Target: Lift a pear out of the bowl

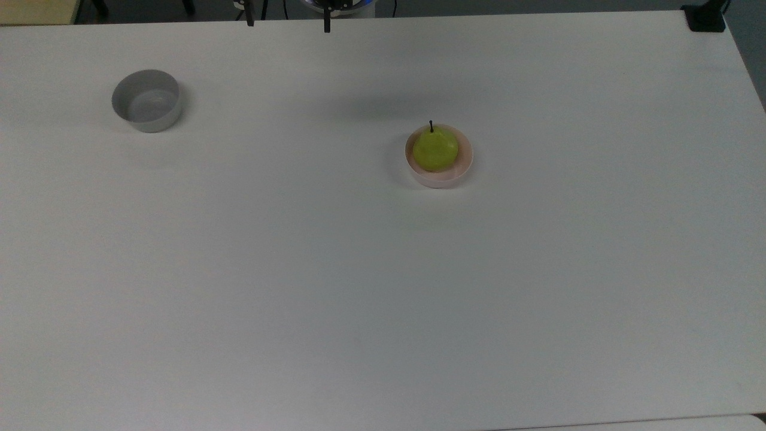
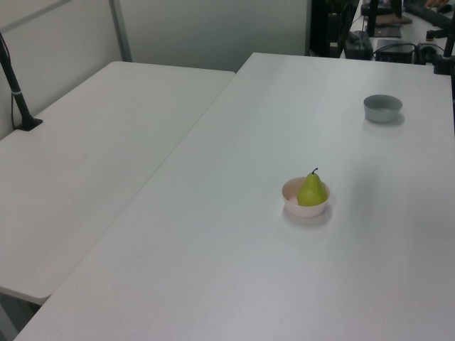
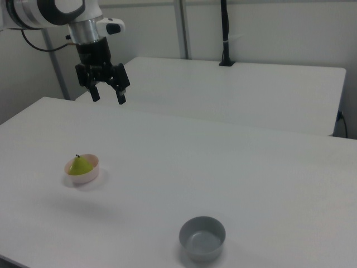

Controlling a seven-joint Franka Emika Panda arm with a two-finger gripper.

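The yellow-green pear needs to be lifted from the pale pink bowl (image 2: pixel 301 209). My gripper will grab the pear by its wide lower part next.
A yellow-green pear (image 1: pixel 435 149) with a dark stem stands upright in the pale pink bowl (image 1: pixel 444 180) on the white table. The left view has the pear (image 2: pixel 311 192) in the bowl (image 2: pixel 301 209) near the table's middle. In the right view the pear (image 3: pixel 81 165) and bowl (image 3: pixel 90 177) sit at the right view's left. My gripper (image 3: pixel 108 99) hangs open high above the table, behind the bowl and slightly toward the right view's right, with nothing between its fingers.
An empty grey bowl (image 1: pixel 146 102) stands far off at the top view's left, also seen as the grey bowl (image 2: pixel 382 108) and near the front edge as the grey bowl (image 3: pixel 202 239). A second white table (image 2: pixel 92 156) adjoins, with a black pole (image 3: pixel 224 33) clamped to it.
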